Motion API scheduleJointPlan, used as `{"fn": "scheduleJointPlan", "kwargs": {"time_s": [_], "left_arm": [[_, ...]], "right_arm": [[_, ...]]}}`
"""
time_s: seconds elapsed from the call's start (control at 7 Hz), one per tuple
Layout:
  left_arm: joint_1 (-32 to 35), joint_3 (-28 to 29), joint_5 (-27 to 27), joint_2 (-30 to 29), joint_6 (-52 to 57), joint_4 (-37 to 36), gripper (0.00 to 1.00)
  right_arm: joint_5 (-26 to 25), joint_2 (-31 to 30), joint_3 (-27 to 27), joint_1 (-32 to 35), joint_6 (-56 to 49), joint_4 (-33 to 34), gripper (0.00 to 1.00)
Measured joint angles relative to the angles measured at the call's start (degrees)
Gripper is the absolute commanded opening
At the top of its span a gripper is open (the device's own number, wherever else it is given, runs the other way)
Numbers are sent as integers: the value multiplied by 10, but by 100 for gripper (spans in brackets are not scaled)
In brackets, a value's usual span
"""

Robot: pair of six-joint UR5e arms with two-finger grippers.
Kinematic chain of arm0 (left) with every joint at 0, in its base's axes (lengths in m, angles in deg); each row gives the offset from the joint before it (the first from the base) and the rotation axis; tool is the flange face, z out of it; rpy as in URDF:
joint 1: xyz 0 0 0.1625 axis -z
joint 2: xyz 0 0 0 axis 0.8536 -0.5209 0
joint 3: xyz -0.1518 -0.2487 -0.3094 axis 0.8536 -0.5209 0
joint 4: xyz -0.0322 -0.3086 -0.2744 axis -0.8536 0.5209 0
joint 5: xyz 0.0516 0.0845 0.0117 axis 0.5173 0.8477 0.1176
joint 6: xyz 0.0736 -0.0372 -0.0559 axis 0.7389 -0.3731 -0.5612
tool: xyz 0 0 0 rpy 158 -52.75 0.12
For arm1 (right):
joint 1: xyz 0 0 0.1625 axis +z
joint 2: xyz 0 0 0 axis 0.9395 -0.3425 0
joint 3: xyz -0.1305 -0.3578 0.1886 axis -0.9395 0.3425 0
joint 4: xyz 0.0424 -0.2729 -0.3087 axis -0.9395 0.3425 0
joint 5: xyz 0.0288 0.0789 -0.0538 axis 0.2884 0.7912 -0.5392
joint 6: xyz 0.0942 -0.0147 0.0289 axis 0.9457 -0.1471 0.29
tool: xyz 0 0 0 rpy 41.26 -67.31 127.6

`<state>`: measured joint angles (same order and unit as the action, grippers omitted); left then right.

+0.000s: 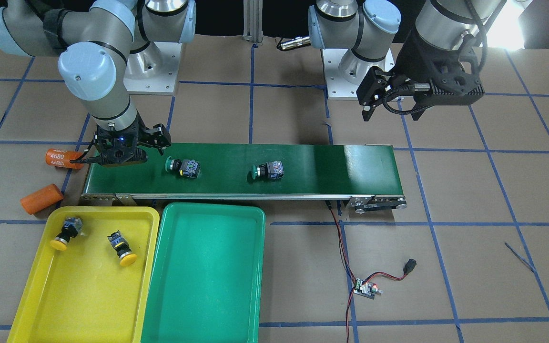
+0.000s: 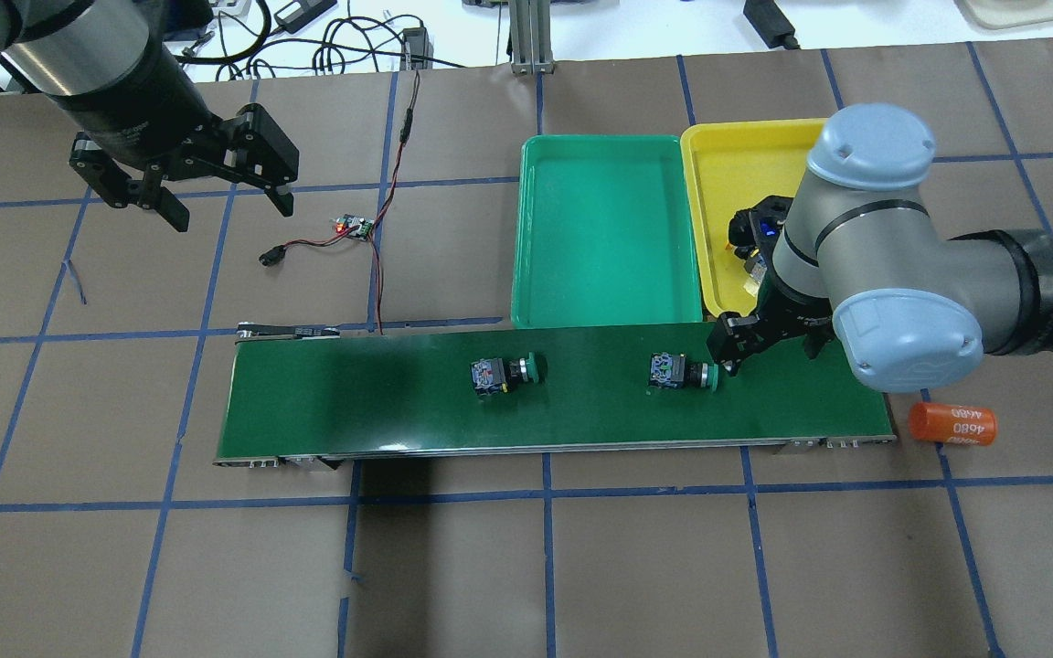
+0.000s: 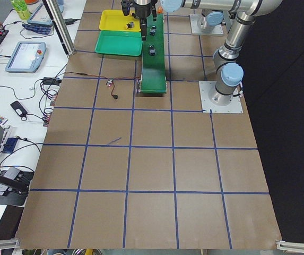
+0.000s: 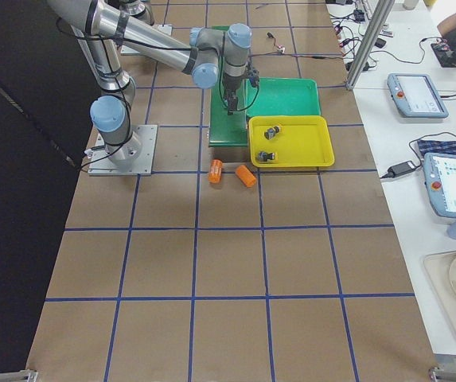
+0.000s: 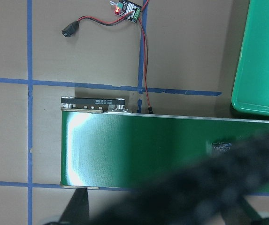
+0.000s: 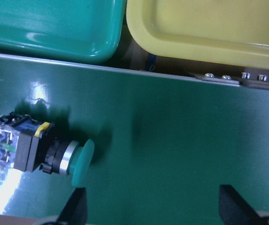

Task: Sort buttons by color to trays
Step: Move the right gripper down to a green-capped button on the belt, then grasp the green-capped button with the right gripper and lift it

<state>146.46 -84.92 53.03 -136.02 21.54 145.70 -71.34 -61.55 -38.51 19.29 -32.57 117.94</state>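
The nearer green button needs to go into the green tray (image 1: 208,286), so my right gripper will grab it by its black neck behind the cap (image 1: 177,165) next.
Two green-capped buttons lie on their sides on the dark green conveyor belt (image 1: 303,166), one near its end (image 1: 183,167) (image 2: 682,372) and one mid-belt (image 1: 267,171) (image 2: 504,373). Two yellow-capped buttons (image 1: 65,233) (image 1: 122,247) lie in the yellow tray (image 1: 88,295). The green tray (image 1: 208,286) beside it is empty. My right gripper (image 1: 153,140) (image 2: 764,355) hangs open and empty over the belt's end. In the right wrist view the nearer green button (image 6: 35,150) lies just outside the fingers. My left gripper (image 2: 229,210) (image 1: 374,97) is open and empty, high above the table off the belt's other end.
Two orange cylinders lie on the table by the belt's end, one printed "4680" (image 1: 62,158) (image 2: 951,423) and one plain (image 1: 41,198). A small circuit board with red-black wires (image 1: 365,288) (image 2: 353,227) lies near the belt's other end.
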Motion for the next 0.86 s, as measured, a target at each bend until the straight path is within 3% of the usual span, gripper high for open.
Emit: {"fn": "scheduleJointPlan", "kwargs": {"time_s": [0.29,0.86], "left_arm": [[0,0,0,0,0,0,100],[0,-1,0,0,0,0,100]], "right_arm": [[1,-13,-3,2,-117,-16,100],[4,-15,-15,2,-518,-26,98]]}}
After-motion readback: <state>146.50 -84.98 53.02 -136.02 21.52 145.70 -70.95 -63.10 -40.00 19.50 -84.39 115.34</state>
